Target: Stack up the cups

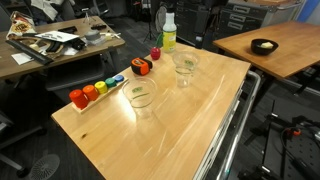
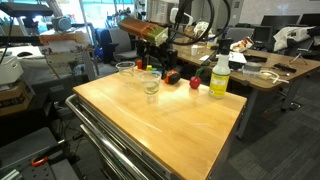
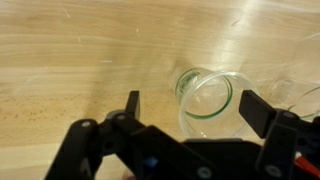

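Observation:
I need to stack the clear cup towards the bottle inside the other cup, so my gripper should next grab it by its rim and leave its base free.
Two clear plastic cups stand upright on the wooden table [image 1: 200, 120]: one cup [image 1: 142, 95] near the row of blocks and another cup [image 1: 185, 66] towards the bottle. Both show in an exterior view, one cup [image 2: 125, 68] further back and the other [image 2: 150, 83] nearer. I cannot make out a third cup for certain. In the wrist view a cup [image 3: 205, 95] is seen from above, between my jaws and below them. A second clear rim [image 3: 305, 98] shows at the right edge. My gripper [image 3: 193, 103] is open and empty, and it hangs above the cups in an exterior view [image 2: 157, 62].
A yellow-green bottle with a white cap [image 1: 168, 32] stands at the table's far edge and also shows in an exterior view [image 2: 219, 75]. Small coloured blocks [image 1: 95, 90] lie in a row, with red and orange ones [image 1: 143, 67] at the end away from the bottle. Desks stand around the table.

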`<state>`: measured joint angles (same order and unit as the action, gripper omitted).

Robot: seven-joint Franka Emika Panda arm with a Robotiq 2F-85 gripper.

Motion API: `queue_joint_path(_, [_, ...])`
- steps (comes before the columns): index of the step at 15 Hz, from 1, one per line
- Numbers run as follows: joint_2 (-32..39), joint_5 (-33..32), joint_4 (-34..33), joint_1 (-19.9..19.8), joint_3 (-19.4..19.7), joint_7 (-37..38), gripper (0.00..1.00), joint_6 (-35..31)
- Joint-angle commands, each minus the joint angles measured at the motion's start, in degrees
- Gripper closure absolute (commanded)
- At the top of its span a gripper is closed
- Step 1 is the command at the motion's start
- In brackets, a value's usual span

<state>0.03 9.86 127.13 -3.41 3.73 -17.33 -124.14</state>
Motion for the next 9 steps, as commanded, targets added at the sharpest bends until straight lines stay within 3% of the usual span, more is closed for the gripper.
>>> queue_joint_path(1, [3.5, -3.6, -2.4, 0.5, -0.8, 1.8, 0.00, 1.8])
queue_joint_path(8, [8.8, -3.0, -5.7, 0.4, -1.7, 3.5, 0.00, -0.2])
queue_joint_path(9, [9.3, -3.0, -6.1, 0.4, -1.7, 3.8, 0.25, -0.2])
